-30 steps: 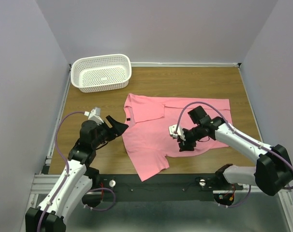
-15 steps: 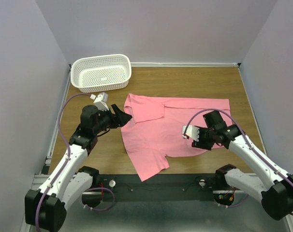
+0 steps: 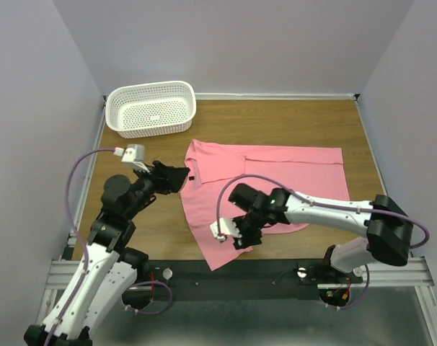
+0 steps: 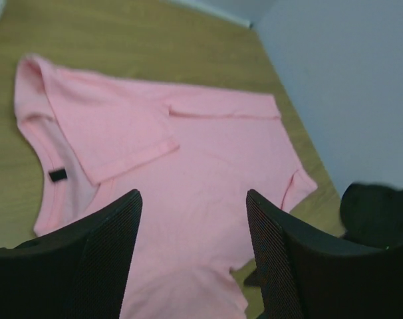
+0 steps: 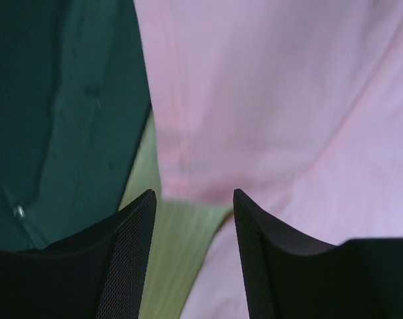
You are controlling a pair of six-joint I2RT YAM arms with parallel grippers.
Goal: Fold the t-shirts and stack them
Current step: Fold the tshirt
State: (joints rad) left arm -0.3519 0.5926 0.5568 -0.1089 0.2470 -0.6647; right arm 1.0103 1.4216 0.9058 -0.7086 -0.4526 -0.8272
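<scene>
The near sleeve's hem will be grabbed by my right gripper farther toward the shoulder, away from its underarm corner. The rest of the hem will stay free for my left gripper.
A salmon-pink t-shirt lies spread on the wooden table, its neck and small dark label at the left. One sleeve is folded over its chest and the other sleeve points toward the near edge. My left gripper is open and empty, held above the table just left of the neck. Its wrist view shows the shirt and label beyond the open gripper. My right gripper is open and empty over the near sleeve. In its wrist view the gripper frames the sleeve's hem.
A white perforated basket stands empty at the back left. The dark base rail runs along the near edge, just beyond the near sleeve, and shows in the right wrist view. Grey walls close in the table.
My right arm has swung from the shirt's right side across to the near sleeve at the left. My left gripper has risen higher by the neck.
</scene>
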